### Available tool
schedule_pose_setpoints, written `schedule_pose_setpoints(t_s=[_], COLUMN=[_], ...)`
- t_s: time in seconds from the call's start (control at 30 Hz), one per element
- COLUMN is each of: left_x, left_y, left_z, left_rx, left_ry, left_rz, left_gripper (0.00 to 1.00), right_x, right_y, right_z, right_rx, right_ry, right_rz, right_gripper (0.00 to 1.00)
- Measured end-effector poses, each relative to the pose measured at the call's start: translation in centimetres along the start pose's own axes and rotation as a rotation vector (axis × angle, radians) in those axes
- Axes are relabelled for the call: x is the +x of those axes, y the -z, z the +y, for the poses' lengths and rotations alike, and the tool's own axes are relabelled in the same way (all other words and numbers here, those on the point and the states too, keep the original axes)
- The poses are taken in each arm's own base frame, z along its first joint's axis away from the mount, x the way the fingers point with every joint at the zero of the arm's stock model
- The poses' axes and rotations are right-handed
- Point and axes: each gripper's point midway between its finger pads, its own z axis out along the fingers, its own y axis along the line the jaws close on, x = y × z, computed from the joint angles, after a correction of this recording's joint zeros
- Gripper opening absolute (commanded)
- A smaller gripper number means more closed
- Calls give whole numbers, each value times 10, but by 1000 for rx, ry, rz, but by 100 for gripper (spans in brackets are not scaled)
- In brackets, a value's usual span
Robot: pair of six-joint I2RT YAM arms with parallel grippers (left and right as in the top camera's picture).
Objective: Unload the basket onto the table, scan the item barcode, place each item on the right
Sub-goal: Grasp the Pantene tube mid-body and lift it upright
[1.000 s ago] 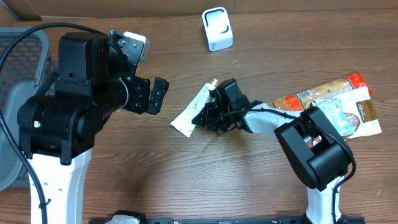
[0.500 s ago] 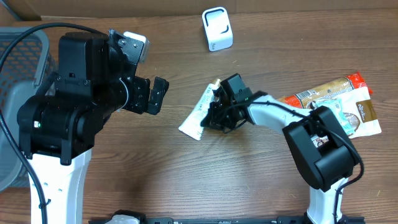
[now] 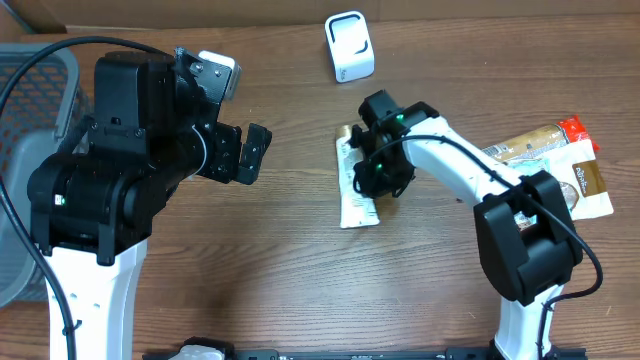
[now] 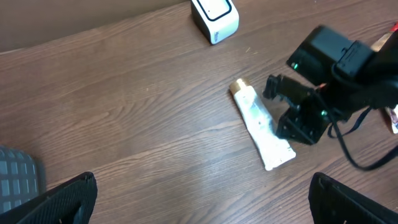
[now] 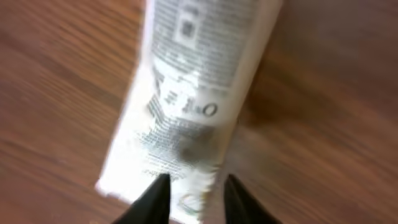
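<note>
I need to grab the white tube with my right gripper next, by the middle of its body, so the barcode on the tube's printed side stays uncovered to scan.
The item is a white tube with a gold cap (image 3: 357, 190) lying flat on the wooden table, cap toward the far edge; it also shows in the left wrist view (image 4: 261, 127). Its printed side with a small barcode faces up (image 5: 193, 81). My right gripper (image 3: 372, 182) hovers over the tube's crimped end. Its fingers (image 5: 155, 199) stand slightly apart with the tube's edge between them, so the gripper (image 5: 196, 196) is open. My left gripper (image 3: 248, 153) hangs wide open to the left, well away from the tube, with nothing between its fingertips (image 4: 68, 196).
A white barcode scanner (image 3: 349, 46) stands at the back centre, also in the left wrist view (image 4: 214, 15). Snack packets (image 3: 545, 165) lie at the right. A grey basket (image 3: 25, 150) sits at the left edge.
The right gripper has swung the tube from a diagonal lie to nearly lengthwise and shifted it right. Its jaws have parted. The left arm has stayed still.
</note>
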Motion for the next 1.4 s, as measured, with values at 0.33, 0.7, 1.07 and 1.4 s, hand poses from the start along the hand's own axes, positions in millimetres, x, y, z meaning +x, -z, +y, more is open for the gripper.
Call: schedule_pose_setpoints(t_s=[0.33,0.7,1.07,1.4], left_x=[0,0,0,0], left_y=[0,0,0,0], left_z=[0,0,0,0], left_rx=[0,0,0,0], left_ry=[0,0,0,0], left_rz=[0,0,0,0], left_gripper=[100,100,100,100], right_x=[-19,-37,-27,-29], right_y=[21,19,-19,-28], right_z=[-39,0,-3,0], right_rx=[-151,-327,-251,-307], right_ry=[-96,-219,-341,-436], right_rz=[-104,-150,-153,-227], right_gripper=[82,86,80,47])
